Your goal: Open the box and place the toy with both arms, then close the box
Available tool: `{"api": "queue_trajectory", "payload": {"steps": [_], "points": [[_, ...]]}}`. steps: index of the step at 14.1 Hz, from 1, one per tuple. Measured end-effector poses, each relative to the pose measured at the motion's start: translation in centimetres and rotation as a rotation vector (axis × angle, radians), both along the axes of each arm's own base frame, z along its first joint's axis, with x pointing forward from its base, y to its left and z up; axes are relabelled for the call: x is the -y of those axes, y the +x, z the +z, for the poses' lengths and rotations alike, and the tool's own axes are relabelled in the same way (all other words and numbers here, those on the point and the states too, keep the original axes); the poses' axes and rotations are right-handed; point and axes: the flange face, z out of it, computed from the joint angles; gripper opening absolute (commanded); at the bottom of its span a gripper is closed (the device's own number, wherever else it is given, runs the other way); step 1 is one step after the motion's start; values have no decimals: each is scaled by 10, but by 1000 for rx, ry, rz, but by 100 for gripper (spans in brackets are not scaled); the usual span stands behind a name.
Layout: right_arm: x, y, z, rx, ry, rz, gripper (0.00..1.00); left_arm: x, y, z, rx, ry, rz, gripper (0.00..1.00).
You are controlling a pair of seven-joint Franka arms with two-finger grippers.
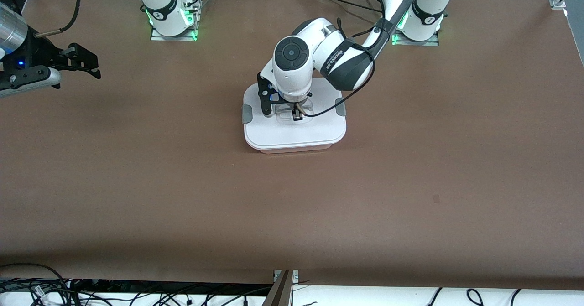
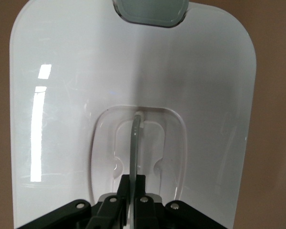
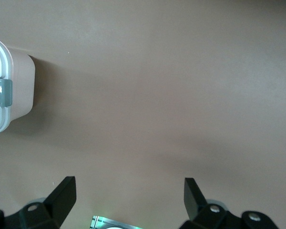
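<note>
My left gripper needs to let go of the lid now, because the white lid's lower edge (image 1: pixel 287 145) is on the box in the front view.
The box (image 1: pixel 296 135) stands in the middle of the table with its white lid (image 2: pixel 76 95) on. My left gripper (image 1: pixel 297 114) is down in the lid's clear recessed centre and is shut on the thin upright handle (image 2: pixel 135 138); in the left wrist view the gripper (image 2: pixel 133 183) has its two fingers pressed against the handle's sides. My right gripper (image 1: pixel 96 66) waits open and empty in the air over the table at the right arm's end; it also shows in the right wrist view (image 3: pixel 128 185). The toy is out of view.
Grey clips (image 1: pixel 247 113) (image 1: pixel 340 107) sit on the lid's two short sides; one shows in the left wrist view (image 2: pixel 150 12). The right wrist view shows a corner of the box (image 3: pixel 19 81) and a clip (image 3: pixel 3 91). Cables lie along the table's near edge.
</note>
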Motion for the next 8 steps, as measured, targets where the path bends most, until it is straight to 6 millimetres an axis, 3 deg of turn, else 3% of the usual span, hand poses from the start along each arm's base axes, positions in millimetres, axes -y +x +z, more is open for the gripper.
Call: {"api": "queue_trajectory", "payload": {"steps": [3,4,5,6,8], "points": [[0,0,0,0,0,0,100,1,0,-1,0,0,-1,0],[0,0,-1,0,0,0,100,1,-1,-1,-1,0,-1,14],[0,1,-1,0,0,0,100,1,-1,-1,-1,0,-1,47],[0,1,-1,0,0,0,100,0,0,-2,-2,4,0,99],[0,1,-1,0,0,0,100,-8,7,-7,-3,14,15,100]]}}
